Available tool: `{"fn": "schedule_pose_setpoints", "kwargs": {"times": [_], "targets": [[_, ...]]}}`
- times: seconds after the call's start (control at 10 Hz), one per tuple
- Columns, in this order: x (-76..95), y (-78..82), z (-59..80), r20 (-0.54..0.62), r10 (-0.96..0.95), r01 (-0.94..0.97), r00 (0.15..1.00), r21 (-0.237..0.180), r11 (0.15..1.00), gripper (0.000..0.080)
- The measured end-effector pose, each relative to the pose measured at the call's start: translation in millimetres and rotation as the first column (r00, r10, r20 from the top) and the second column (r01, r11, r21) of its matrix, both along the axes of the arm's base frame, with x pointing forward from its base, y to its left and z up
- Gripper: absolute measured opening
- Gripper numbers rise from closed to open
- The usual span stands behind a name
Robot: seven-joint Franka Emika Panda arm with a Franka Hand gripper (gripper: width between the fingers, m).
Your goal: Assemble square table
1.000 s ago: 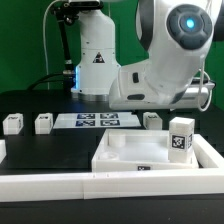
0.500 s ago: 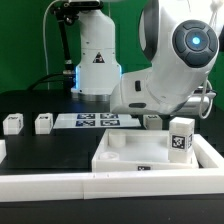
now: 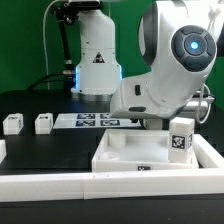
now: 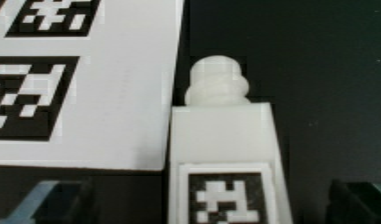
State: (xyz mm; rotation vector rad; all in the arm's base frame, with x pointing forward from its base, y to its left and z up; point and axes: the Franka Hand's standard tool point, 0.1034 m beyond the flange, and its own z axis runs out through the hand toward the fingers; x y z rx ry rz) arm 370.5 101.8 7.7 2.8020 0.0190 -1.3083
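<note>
My fingers are low beside the white table leg (image 4: 224, 135) at the leg's tagged end (image 4: 228, 196), so they would hold the leg if I closed now.
In the wrist view a white table leg (image 4: 224, 135) lies on the black table beside the marker board (image 4: 80, 80), its rounded peg end pointing away from me and its square tag nearest me. My gripper (image 4: 203, 203) is open, with one dark fingertip (image 4: 45, 203) on each side of the leg's tagged end and a gap to both. In the exterior view the arm's body hides the gripper and most of this leg. The square top (image 3: 140, 150) lies at the front right, and another leg (image 3: 180, 137) stands upright at its right corner.
Two more legs (image 3: 12, 123) (image 3: 44, 123) sit at the exterior view's left, in line with the marker board (image 3: 95, 121). A long white rail (image 3: 50, 181) runs along the front and another (image 3: 207, 152) along the right of the top.
The arm has shifted toward the exterior view's right and come down slightly, covering the leg beside the marker board. The jaws stayed wide.
</note>
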Motion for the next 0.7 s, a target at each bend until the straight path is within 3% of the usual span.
{"fn": "schedule_pose_setpoints", "kwargs": {"times": [0.1, 0.2, 0.3, 0.4, 0.7], "targets": [[0.2, -0.5, 0.0, 0.000, -0.001, 0.001, 1.000, 0.000, 1.000, 0.0626], [0.4, -1.1, 0.0, 0.000, -0.003, 0.003, 1.000, 0.000, 1.000, 0.0484], [1.6, -1.5, 0.3, 0.002, -0.005, 0.005, 1.000, 0.000, 1.000, 0.0484], [2.6, -1.8, 0.5, 0.004, -0.006, 0.006, 1.000, 0.000, 1.000, 0.0285], [2.7, -3.2, 0.4, 0.003, -0.010, 0.010, 1.000, 0.000, 1.000, 0.0287]]}}
